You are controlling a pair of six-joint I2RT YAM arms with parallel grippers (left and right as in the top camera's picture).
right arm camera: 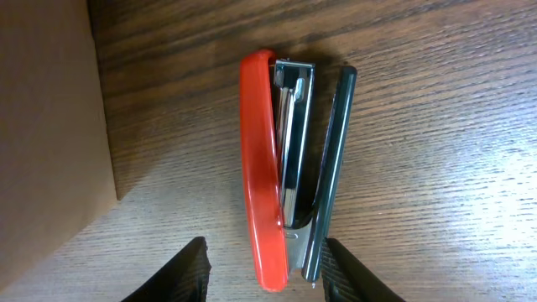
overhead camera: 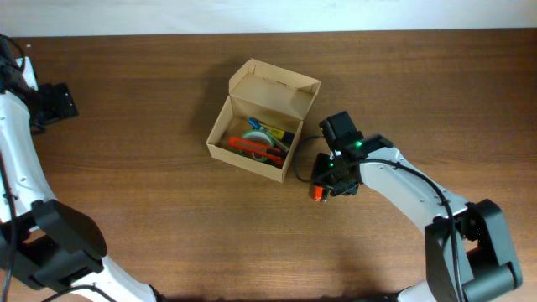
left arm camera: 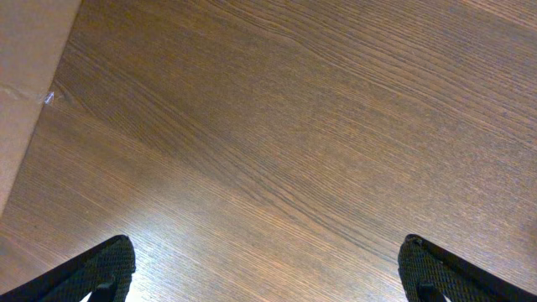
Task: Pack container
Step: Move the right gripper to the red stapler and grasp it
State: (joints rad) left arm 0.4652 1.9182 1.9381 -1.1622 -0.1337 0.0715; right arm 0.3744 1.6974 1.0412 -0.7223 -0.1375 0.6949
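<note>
The stapler's whole rear end point(right arm camera: 285, 251) is showing below my right gripper's fingers, so they would miss it if I closed now. I will lower my fingers first.
The tan cardboard container point(overhead camera: 252, 134) stands open at the table's middle, flap lid raised at its far side, with a tape roll, pens and an orange item inside. Its outer wall shows in the right wrist view point(right arm camera: 50, 109). A red stapler point(right arm camera: 281, 172) lies on its side on the table just right of the box; in the overhead view only its orange end point(overhead camera: 318, 195) shows. My right gripper point(right arm camera: 267, 273) is open, low over the stapler, one finger on each side of its rear end. My left gripper point(left arm camera: 268, 268) is open and empty over bare wood at the far left.
The left arm point(overhead camera: 25, 109) runs along the table's left edge. A pale surface point(left arm camera: 25, 92) borders the wood in the left wrist view. A black cable point(overhead camera: 306, 141) lies between the box and my right wrist.
</note>
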